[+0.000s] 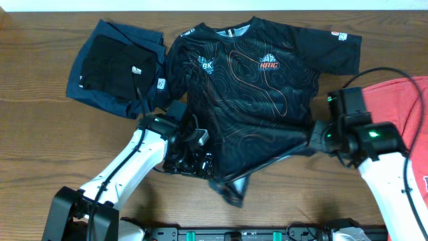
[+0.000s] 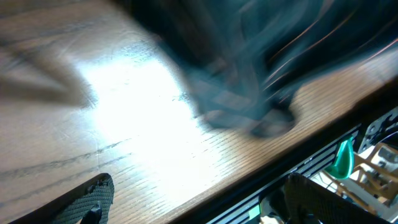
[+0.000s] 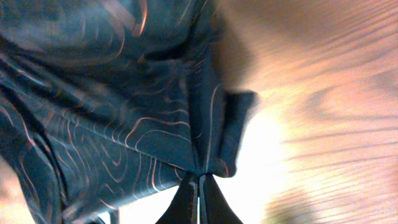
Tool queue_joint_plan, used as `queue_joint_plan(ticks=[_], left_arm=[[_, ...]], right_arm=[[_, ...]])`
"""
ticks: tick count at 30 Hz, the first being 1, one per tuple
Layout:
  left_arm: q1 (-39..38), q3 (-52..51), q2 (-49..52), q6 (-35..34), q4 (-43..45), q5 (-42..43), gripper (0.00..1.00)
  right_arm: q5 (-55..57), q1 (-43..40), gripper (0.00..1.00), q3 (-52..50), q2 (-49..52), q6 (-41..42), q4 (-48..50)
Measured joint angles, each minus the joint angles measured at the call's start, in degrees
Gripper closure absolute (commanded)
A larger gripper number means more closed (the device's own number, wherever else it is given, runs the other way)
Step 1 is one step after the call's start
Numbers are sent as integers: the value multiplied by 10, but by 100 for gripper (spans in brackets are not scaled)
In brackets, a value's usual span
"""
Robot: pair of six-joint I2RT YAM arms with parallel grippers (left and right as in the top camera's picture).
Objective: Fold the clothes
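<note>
The bunched hem of the jersey needs to be straight for folding, so my left gripper should reach the jersey and grab the free corner of its hem, opposite my right gripper's corner.
The black jersey (image 1: 254, 87) with orange contour lines lies face up in the middle of the table, its lower hem bunched and lifted. My right gripper (image 1: 313, 137) is shut on the hem's right corner; in the right wrist view the shut fingers (image 3: 199, 186) pinch the jersey's edge (image 3: 124, 124). My left gripper (image 1: 197, 161) is at the hem's lower left; in the left wrist view its fingers (image 2: 205, 205) are wide apart and empty, with the blurred jersey (image 2: 249, 93) ahead. Folded navy and black garments (image 1: 114, 67) lie at the back left. A red T-shirt (image 1: 408, 114) lies at the right.
The wooden table's (image 1: 40, 147) front edge and a black rail (image 2: 323, 155) run close by the left gripper. A crumpled fold of the jersey hem (image 1: 231, 191) hangs toward the front edge.
</note>
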Motion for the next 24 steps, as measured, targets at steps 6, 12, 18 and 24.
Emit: queue_joint_plan(ticks=[6,12,18,24], left_arm=[[-45,0,0,-13,24,2,4],[-108,0,4,-39,93,4,4],[-153,0,64,-65,162,3,6],[-155,1,112,-90,165,9,13]], right_arm=[[50,-49,99,1,3,1,-10],[53,-73,99,1,4,3,-4],[49,-73,99,1,4,4,-1],[46,-73,99,1,4,4,-1]])
